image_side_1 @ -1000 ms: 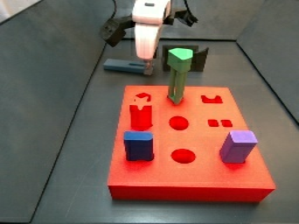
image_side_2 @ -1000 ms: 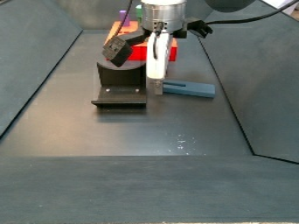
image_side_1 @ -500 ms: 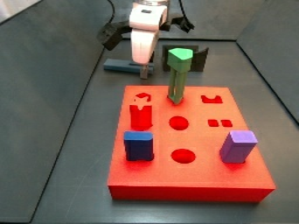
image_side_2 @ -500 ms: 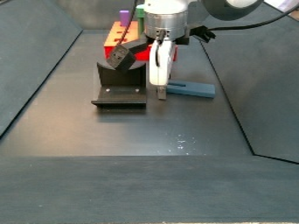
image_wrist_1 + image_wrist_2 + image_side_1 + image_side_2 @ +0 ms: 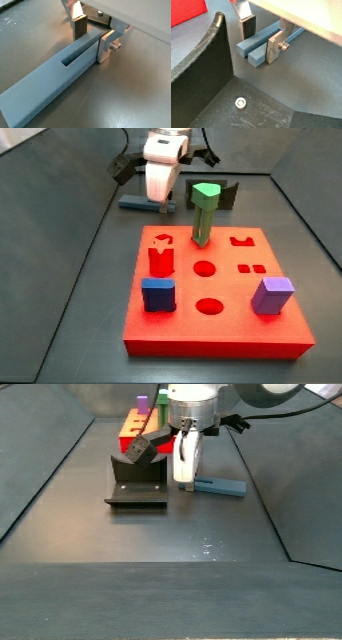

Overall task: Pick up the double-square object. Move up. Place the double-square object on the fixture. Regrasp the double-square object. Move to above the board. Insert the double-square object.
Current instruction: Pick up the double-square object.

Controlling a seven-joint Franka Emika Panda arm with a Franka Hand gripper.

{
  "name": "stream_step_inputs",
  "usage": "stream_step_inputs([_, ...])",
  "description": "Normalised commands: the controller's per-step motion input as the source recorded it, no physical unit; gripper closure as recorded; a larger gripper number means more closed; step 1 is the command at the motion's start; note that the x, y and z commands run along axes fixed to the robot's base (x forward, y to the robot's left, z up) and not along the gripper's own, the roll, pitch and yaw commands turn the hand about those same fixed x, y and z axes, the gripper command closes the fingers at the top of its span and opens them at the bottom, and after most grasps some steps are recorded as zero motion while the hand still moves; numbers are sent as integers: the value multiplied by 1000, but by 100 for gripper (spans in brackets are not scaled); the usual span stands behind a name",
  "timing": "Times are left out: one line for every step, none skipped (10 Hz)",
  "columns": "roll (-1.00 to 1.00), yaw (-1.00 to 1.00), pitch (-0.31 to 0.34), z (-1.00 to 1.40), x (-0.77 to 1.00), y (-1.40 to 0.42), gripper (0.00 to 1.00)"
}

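My gripper already holds the slate-blue bar (image 5: 136, 203) by its slotted end (image 5: 167, 207), so that it can next set the double-square object on the dark fixture.
The double-square object, a slim slate-blue bar (image 5: 136, 203), lies flat on the grey floor behind the board; it also shows in the other side view (image 5: 222, 487). My gripper (image 5: 158, 194) (image 5: 185, 477) is down at floor level over one end of it. In both wrist views the gripper (image 5: 92, 45) (image 5: 261, 46) is closed on the bar with its fingers on either side of the bar (image 5: 57, 77) (image 5: 256, 46). One finger (image 5: 105, 47) lies against the bar's side; the dark pad (image 5: 79, 29) lies against the other side. The dark fixture (image 5: 138, 484) (image 5: 226, 194) stands beside it.
The red board (image 5: 214, 303) lies in front, with a tall green peg (image 5: 205, 213), a dark-blue block (image 5: 159, 293) and a purple block (image 5: 273, 295). Its red edge (image 5: 186, 12) shows in a wrist view beside a dark curved fixture part (image 5: 198, 65). Grey walls enclose the floor.
The gripper has come down and shifted slightly, so its fingers now straddle the end of the bar. The bar, board and fixture have not moved.
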Motion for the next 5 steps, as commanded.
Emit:
stream_step_inputs([0, 0, 0, 0, 0, 0, 100])
stream_step_inputs([0, 0, 0, 0, 0, 0, 100])
stream_step_inputs([0, 0, 0, 0, 0, 0, 100])
stream_step_inputs([0, 0, 0, 0, 0, 0, 100])
stream_step_inputs([0, 0, 0, 0, 0, 0, 100])
